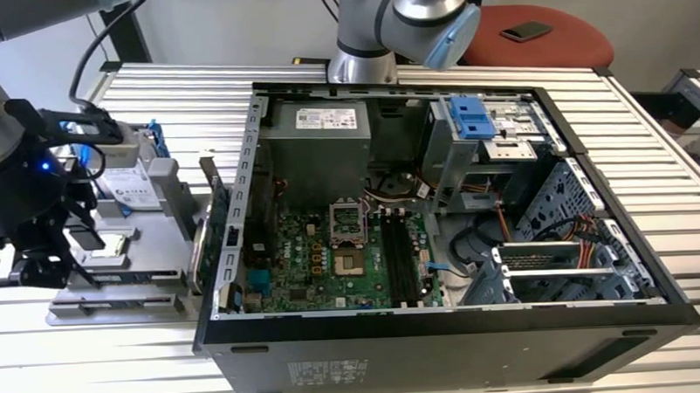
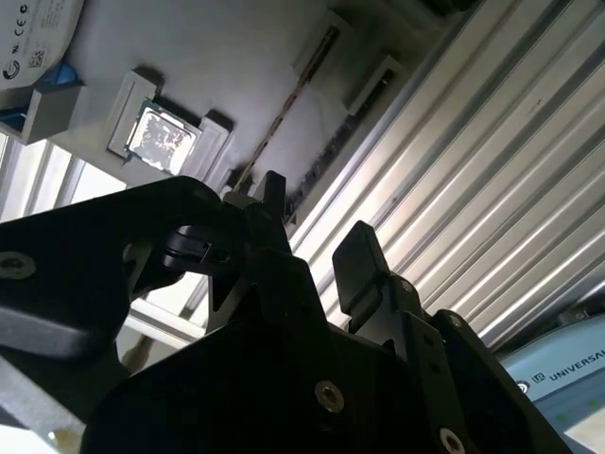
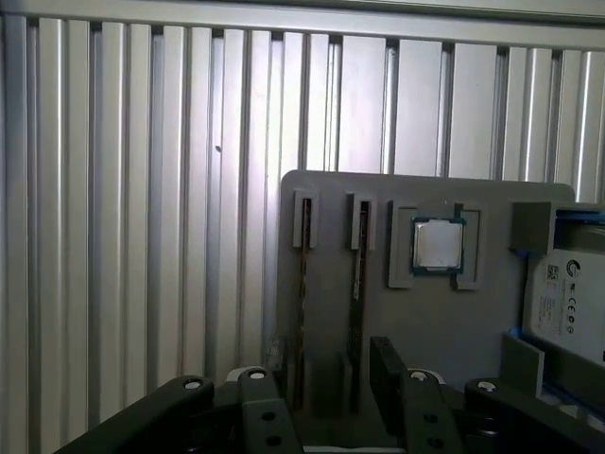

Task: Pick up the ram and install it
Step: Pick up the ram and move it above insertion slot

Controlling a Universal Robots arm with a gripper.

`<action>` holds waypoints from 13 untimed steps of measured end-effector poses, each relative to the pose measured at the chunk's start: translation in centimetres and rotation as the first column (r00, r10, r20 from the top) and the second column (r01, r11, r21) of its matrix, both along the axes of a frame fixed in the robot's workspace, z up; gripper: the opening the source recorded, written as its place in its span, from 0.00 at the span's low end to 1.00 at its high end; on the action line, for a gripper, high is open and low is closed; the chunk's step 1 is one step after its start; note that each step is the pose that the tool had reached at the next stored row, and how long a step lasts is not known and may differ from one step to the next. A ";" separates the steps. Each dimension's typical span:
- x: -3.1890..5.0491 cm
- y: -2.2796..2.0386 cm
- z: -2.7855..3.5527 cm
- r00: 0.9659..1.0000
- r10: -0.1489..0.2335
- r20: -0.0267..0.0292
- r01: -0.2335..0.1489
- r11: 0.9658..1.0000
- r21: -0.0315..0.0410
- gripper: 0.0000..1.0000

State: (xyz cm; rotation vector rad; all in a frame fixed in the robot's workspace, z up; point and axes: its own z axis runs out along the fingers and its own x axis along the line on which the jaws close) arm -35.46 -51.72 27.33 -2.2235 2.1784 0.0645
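Observation:
I need to grab the ram by its open middle next, because the tray's raised holders hold the ram's ends. Then my gripper can install it.
Two ram strips stand on edge in slots of a grey parts tray (image 3: 321,189): one ram strip (image 3: 302,284) and a second (image 3: 360,284) beside it. In the second wrist view a ram strip (image 2: 288,99) shows as a thin dark line on the tray. My gripper (image 3: 331,374) hovers above the near end of the strips, open, with nothing between its black fingers (image 2: 357,260). In the exterior view my gripper (image 1: 28,267) hangs over the tray (image 1: 120,296) at the exterior view's left, outside the computer case (image 1: 448,333).
A silver processor (image 3: 437,244) and a hard drive (image 3: 567,298) lie on the same tray. The open case holds a green motherboard (image 1: 317,259) with long black slots (image 1: 399,256). My arm's base (image 1: 374,38) stands behind the case. Ribbed metal tabletop (image 3: 113,236) surrounds everything.

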 end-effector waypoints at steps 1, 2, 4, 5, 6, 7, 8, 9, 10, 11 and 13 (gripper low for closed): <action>0.00 -0.07 -0.13 1.000 0.000 0.000 0.000 1.000 0.000 1.00; 0.00 -0.14 -0.23 1.000 0.000 0.000 0.000 1.000 0.000 1.00; 0.00 -0.29 -0.47 1.000 0.000 0.000 0.000 1.000 0.000 1.00; 0.00 -0.36 -0.59 1.000 0.000 0.000 0.000 1.000 0.000 1.00; 0.00 -0.42 -0.70 1.000 0.000 0.000 0.000 1.000 0.000 1.00; 0.00 -0.48 -0.82 1.000 0.000 0.000 0.000 1.000 0.000 1.00; -0.01 -0.52 -0.95 1.000 0.000 0.000 0.000 1.000 0.000 1.00; -0.01 -0.55 -1.09 1.000 0.000 0.000 0.000 1.000 0.000 1.00; -0.01 -0.58 -1.21 1.000 0.000 0.000 0.000 1.000 0.000 1.00; -0.01 -0.60 -1.35 1.000 0.000 0.000 0.000 1.000 0.000 1.00; -0.01 -0.62 -1.64 1.000 0.000 0.000 0.000 1.000 0.000 1.00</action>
